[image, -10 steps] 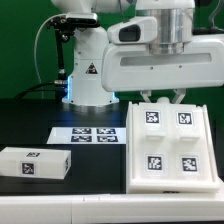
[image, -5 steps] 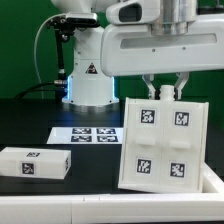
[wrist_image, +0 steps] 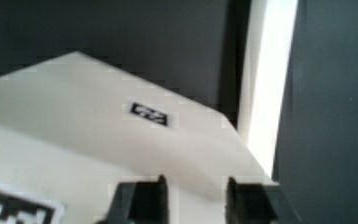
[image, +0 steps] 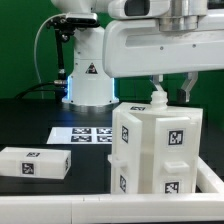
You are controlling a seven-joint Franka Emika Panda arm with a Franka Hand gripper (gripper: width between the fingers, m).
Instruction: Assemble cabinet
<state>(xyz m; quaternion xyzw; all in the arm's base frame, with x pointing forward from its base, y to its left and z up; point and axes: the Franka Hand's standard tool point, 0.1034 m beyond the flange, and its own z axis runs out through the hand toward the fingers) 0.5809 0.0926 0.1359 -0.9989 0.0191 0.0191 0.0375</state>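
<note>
The cabinet [image: 155, 150] rests its lower edge down behind the table's pale front edge in the exterior view and would stay standing, so the robot's gripper needs to open.
The cabinet [image: 155, 150], a white boxy body with square marker tags, stands on end at the exterior view's right, one corner turned toward the camera. My gripper [image: 172, 92] reaches down onto its top edge, one finger on each side of a wall, shut on it. In the wrist view the cabinet's white surface [wrist_image: 105, 130] with tags fills the lower left, dark table beyond it, and white plastic shows between the dark fingers [wrist_image: 144, 200] of the gripper [wrist_image: 197, 200]. A separate white block [image: 35, 163] with tags lies flat at the exterior view's left.
The marker board [image: 85, 134] lies flat on the black table between the block and the cabinet. The arm's white base [image: 88, 70] stands behind it. The table's pale front edge [image: 60, 205] runs close below the block.
The cabinet stood on end with its tagged face toward the camera; its doors have swung open. The gripper has risen with its top edge.
</note>
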